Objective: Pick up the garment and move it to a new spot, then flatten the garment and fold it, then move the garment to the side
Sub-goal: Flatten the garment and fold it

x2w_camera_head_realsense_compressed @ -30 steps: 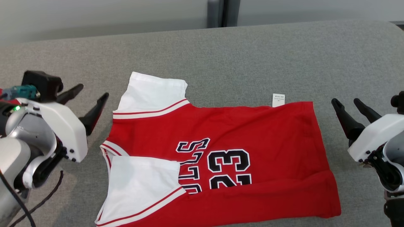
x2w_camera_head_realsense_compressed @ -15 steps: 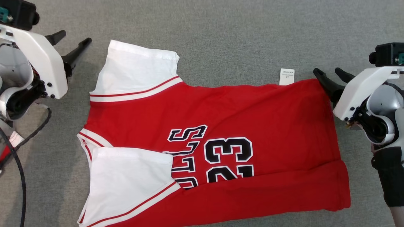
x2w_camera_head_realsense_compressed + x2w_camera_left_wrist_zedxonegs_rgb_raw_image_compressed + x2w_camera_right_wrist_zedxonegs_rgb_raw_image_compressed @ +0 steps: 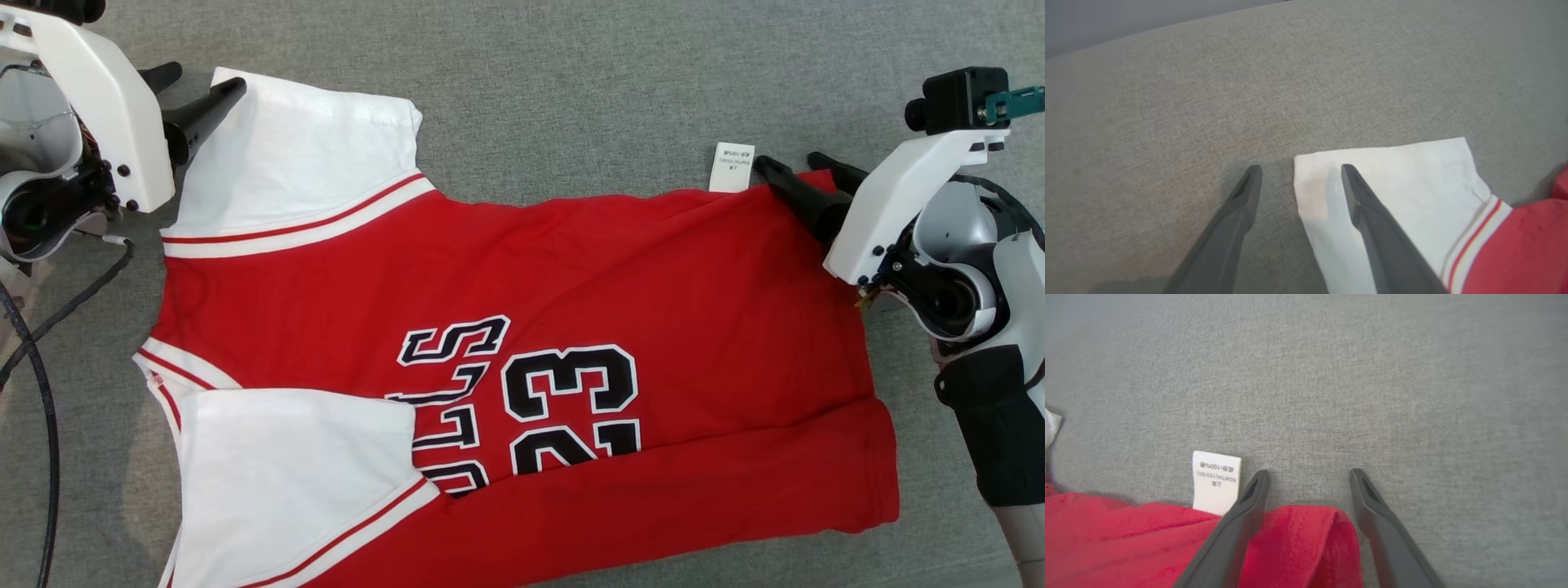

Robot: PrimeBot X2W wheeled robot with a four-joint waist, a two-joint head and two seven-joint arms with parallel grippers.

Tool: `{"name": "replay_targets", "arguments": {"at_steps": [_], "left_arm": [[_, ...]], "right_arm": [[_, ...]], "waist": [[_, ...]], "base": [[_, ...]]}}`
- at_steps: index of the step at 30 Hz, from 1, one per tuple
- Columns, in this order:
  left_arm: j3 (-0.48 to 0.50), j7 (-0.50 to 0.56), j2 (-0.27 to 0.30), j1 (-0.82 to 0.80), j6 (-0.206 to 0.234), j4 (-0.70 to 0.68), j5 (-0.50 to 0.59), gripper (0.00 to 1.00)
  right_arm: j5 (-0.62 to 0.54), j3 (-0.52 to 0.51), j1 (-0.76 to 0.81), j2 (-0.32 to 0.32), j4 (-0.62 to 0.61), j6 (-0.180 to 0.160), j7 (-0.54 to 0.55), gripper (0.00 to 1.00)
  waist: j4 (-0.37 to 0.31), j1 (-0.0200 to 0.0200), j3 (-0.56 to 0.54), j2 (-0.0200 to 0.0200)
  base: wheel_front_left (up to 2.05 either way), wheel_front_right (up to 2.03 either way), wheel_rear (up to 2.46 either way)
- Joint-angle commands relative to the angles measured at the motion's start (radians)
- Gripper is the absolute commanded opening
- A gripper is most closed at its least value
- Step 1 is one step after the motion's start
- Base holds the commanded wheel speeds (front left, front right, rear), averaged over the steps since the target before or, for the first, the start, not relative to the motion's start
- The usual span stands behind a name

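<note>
I should next use my left gripper to grab the jersey by the hem corner of its outspread white sleeve (image 3: 222,80), because the jersey's red body (image 3: 676,284) is flat and slack.
The garment (image 3: 571,278) is a red jersey with white sleeves and black "23" lettering, lying flat on the grey fabric surface, its near edge folded up over the print. My left gripper (image 3: 200,82) stands open at the far white sleeve's corner (image 3: 1404,175), one finger over the sleeve and one over bare surface. At the jersey's far hem corner (image 3: 1306,526) my right gripper (image 3: 796,163) is open, its fingers straddling that red corner beside the white care label (image 3: 1215,482). Neither gripper holds anything.
The grey upholstered surface (image 3: 571,90) runs all round the jersey, with bare room beyond its far edge. A black cable (image 3: 45,392) hangs along the left side by my left arm.
The head camera has tilted down and closer. Both grippers have closed in on the jersey: the left onto the far sleeve corner, the right onto the far hem corner. Both stay open.
</note>
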Motion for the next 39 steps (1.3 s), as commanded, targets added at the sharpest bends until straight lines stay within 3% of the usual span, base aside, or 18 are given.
{"name": "replay_targets", "arguments": {"at_steps": [1, 14, 16, 18, 20, 22, 24, 26, 29, 30, 33, 34, 39], "left_arm": [[-0.006, 0.005, 0.012, -0.016, -0.001, -0.001, -0.016, 1.0], [-0.097, 0.035, 0.058, -0.029, -0.001, -0.02, -0.111, 1.0], [-0.105, 0.024, 0.059, -0.035, -0.001, -0.028, -0.121, 0.45], [-0.115, 0.019, 0.06, -0.04, -0.001, -0.031, -0.135, 0.4], [-0.125, 0.013, 0.063, -0.044, -0.001, -0.033, -0.144, 0.38], [-0.134, 0.008, 0.066, -0.044, -0.001, -0.034, -0.152, 0.44], [-0.143, 0.001, 0.071, -0.048, -0.001, -0.033, -0.162, 0.65], [-0.152, -0.002, 0.075, -0.052, -0.001, -0.031, -0.167, 0.76], [-0.167, -0.008, 0.077, -0.056, -0.001, -0.029, -0.176, 0.64], [-0.172, -0.009, 0.077, -0.059, -0.001, -0.029, -0.18, 0.42], [-0.186, -0.015, 0.078, -0.064, -0.001, -0.034, -0.189, 0.0], [-0.192, -0.013, 0.08, -0.064, -0.001, -0.036, -0.193, 0.0], [-0.216, -0.018, 0.09, -0.081, -0.001, -0.044, -0.208, 0.0]], "right_arm": [[0.023, 0.046, 0.031, 0.025, 0.021, 0.003, 0.036, 1.0], [0.065, 0.107, 0.068, 0.025, -0.006, 0.003, 0.087, 1.0], [0.063, 0.102, 0.075, 0.025, -0.01, 0.003, 0.094, 0.95], [0.06, 0.092, 0.08, 0.024, -0.013, 0.003, 0.101, 1.0], [0.051, 0.078, 0.088, 0.023, -0.014, 0.003, 0.111, 1.0], [0.043, 0.067, 0.094, 0.026, -0.02, 0.003, 0.127, 1.0], [0.032, 0.053, 0.106, 0.031, -0.026, 0.002, 0.142, 1.0], [0.019, 0.04, 0.118, 0.037, -0.032, 0.002, 0.166, 1.0], [0.006, 0.025, 0.133, 0.051, -0.054, 0.002, 0.193, 1.0], [0.0, 0.019, 0.135, 0.054, -0.062, 0.002, 0.202, 0.92], [-0.012, 0.011, 0.144, 0.062, -0.096, 0.002, 0.209, 0.16], [-0.014, 0.009, 0.144, 0.064, -0.107, 0.002, 0.211, 0.0], [-0.023, -0.001, 0.149, 0.061, -0.145, 0.002, 0.199, 0.0]], "waist": [[-0.009, 0.0, 0.009, 0.0], [-0.029, 0.0, 0.027, 0.0], [-0.029, 0.0, 0.026, 0.0], [-0.028, 0.0, 0.024, 0.0], [-0.028, 0.0, 0.022, 0.0], [-0.029, 0.0, 0.02, 0.0], [-0.031, 0.0, 0.019, 0.0], [-0.033, 0.0, 0.019, 0.0], [-0.037, 0.0, 0.021, 0.0], [-0.037, 0.0, 0.022, 0.0], [-0.039, 0.0, 0.024, 0.0], [-0.04, 0.0, 0.025, 0.0], [-0.041, 0.0, 0.017, 0.0]], "base": [[0.0, 0.0, 0.0], [0.0, 0.0, 0.0], [0.0, 0.0, 0.0], [0.0, 0.0, 0.0], [0.0, 0.0, 0.0], [0.0, 0.0, 0.0], [0.0, 0.0, 0.0], [0.0, 0.0, 0.0], [0.0, 0.0, 0.0], [0.0, 0.0, 0.0], [0.0, 0.0, 0.0], [0.0, 0.0, 0.0], [0.0, 0.0, 0.0]]}}
